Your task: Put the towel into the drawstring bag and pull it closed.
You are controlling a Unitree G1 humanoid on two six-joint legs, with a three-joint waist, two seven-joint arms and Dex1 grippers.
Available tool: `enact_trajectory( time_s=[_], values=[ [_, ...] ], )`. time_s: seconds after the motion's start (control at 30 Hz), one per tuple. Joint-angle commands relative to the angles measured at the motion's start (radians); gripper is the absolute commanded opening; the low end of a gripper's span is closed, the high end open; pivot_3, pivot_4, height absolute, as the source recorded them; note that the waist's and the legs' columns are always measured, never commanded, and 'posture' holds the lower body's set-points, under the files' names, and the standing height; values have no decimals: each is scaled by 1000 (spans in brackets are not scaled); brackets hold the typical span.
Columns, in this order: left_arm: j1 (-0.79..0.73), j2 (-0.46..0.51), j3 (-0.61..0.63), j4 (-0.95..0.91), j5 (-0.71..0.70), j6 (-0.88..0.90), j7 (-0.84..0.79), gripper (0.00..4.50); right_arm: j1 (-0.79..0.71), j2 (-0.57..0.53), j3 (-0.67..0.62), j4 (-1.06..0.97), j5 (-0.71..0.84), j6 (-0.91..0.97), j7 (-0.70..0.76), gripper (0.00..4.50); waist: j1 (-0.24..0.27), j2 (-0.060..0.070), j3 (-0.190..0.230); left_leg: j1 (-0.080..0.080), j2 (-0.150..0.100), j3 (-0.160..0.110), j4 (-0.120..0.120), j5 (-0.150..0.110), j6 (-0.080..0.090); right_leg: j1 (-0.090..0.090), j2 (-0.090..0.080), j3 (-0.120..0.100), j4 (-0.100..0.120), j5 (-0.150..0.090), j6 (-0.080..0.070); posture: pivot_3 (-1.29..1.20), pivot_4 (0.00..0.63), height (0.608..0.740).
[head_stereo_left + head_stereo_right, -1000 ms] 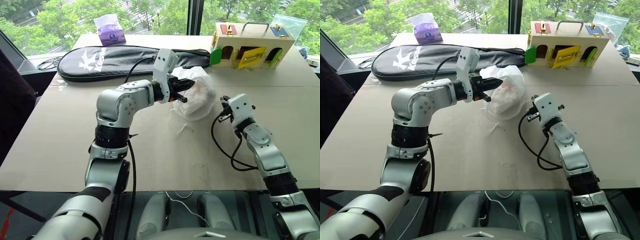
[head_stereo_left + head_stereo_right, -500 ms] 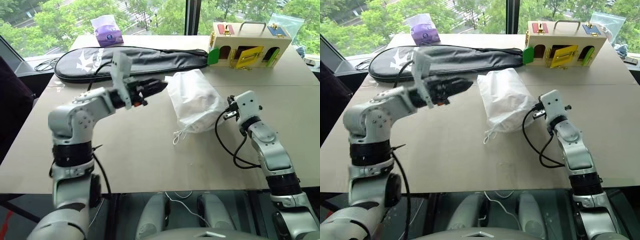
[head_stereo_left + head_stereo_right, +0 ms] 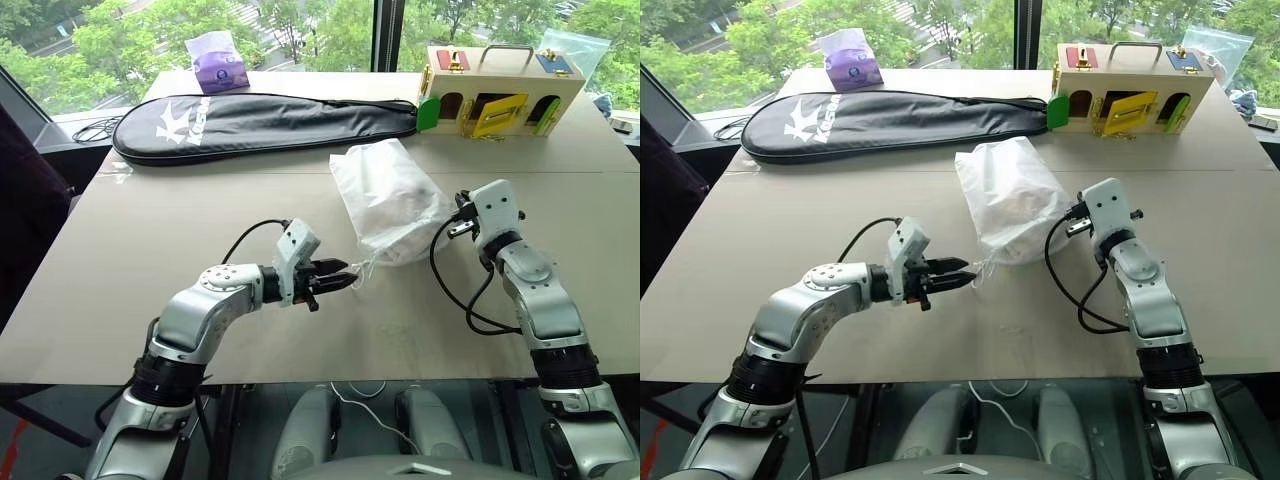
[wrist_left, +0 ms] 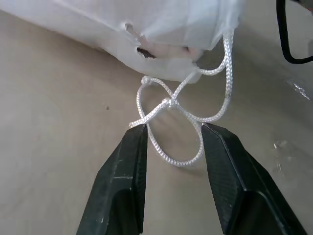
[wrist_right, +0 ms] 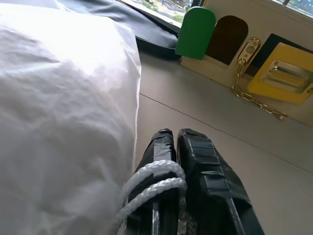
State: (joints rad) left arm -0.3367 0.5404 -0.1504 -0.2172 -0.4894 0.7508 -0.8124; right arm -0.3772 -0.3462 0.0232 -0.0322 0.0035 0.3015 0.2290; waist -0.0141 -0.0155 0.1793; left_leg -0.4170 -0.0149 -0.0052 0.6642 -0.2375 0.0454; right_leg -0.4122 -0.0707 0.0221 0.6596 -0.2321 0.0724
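The bag's opening (image 3: 378, 255) is still wide and has a slack loop of the white cord (image 3: 359, 275) sticking out at its left end, so I will grab that loop next with my left gripper.
The drawstring bag (image 3: 390, 200) lies bulging on the table, its gathered mouth toward me. A faint pink patch of the towel (image 4: 164, 49) shows through that mouth. My left gripper (image 4: 171, 129) is open and low over the table. One loop of white cord (image 4: 161, 152) lies on the table between its black fingers (image 4: 129, 171), which are not closed on it. From the head camera, that left gripper (image 3: 343, 281) sits just in front of the bag's mouth. My right gripper (image 5: 172, 134) is shut on another white cord (image 5: 156, 183) at the bag's right side, also seen as the right gripper (image 3: 1077, 216).
A long black racket case (image 3: 260, 115) lies across the back of the table. A wooden box with coloured doors (image 3: 495, 90) stands at the back right, with a clear plastic bag (image 3: 578, 45) behind it. A purple packet (image 3: 220, 65) sits at the far left.
My left gripper let go of the bag's top, swung out left, then came down in front of the bag's mouth, now open around the cord loop. The bag settled. The right gripper stayed.
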Motion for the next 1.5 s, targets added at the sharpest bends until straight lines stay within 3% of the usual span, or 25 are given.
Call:
enact_trajectory(
  time_s=[0.03, 0.37, 0.83, 1.0, 1.17, 1.3, 1.5],
  values=[
    [-12, -8, -29, 17, 57, -80, -7, 1752, -2, 0, -15, -50, -6, -6, -1, 0, 0, 0, 0, 0, 0, 0, 0, 0, 0, 0, 0, 0, 0, 0, 0, 0, 150, 740],
    [-79, -94, -68, 135, 176, -246, 12, 1752, 9, 17, -6, -59, -9, 5, 0, 0, 1, 0, 0, 0, 0, 0, 0, 0, 0, 0, 0, 0, 0, 0, 0, 0, 150, 740],
    [-96, -143, -88, 175, 195, -266, -30, 1752, 18, 25, -9, -68, -14, 14, 3, 0, 0, 0, 0, 0, 0, 0, 0, 0, 0, 0, 0, 0, 0, 0, 0, 0, 150, 740],
    [-90, -143, -83, 169, 187, -247, -34, 101, 21, 26, -13, -71, -16, 15, 2, 0, 0, 0, 0, 0, 0, 0, 0, 0, 0, 0, 0, 0, 0, 0, 0, 0, 150, 740],
    [-74, -136, -67, 162, 203, -239, 0, 101, 19, 27, -20, -72, -21, 10, -7, 0, 0, 0, 0, 0, 0, 0, 0, 0, 0, 0, 0, 0, 0, 0, 0, 0, 150, 740],
    [-53, -148, 19, 126, 198, -281, 94, 101, 16, 28, -51, -64, -27, 3, -45, 0, 0, 0, 0, 0, 0, 0, 0, 0, 0, 0, 0, 0, 0, 0, 0, 0, 150, 740],
    [-31, -152, 138, 138, 321, -496, 305, 101, -13, 37, -161, -14, -30, 22, -162, 0, 3, 0, 0, 0, 0, -1, 0, 0, 0, 0, 0, -1, 1, 0, 0, 0, 150, 740]
  ],
)
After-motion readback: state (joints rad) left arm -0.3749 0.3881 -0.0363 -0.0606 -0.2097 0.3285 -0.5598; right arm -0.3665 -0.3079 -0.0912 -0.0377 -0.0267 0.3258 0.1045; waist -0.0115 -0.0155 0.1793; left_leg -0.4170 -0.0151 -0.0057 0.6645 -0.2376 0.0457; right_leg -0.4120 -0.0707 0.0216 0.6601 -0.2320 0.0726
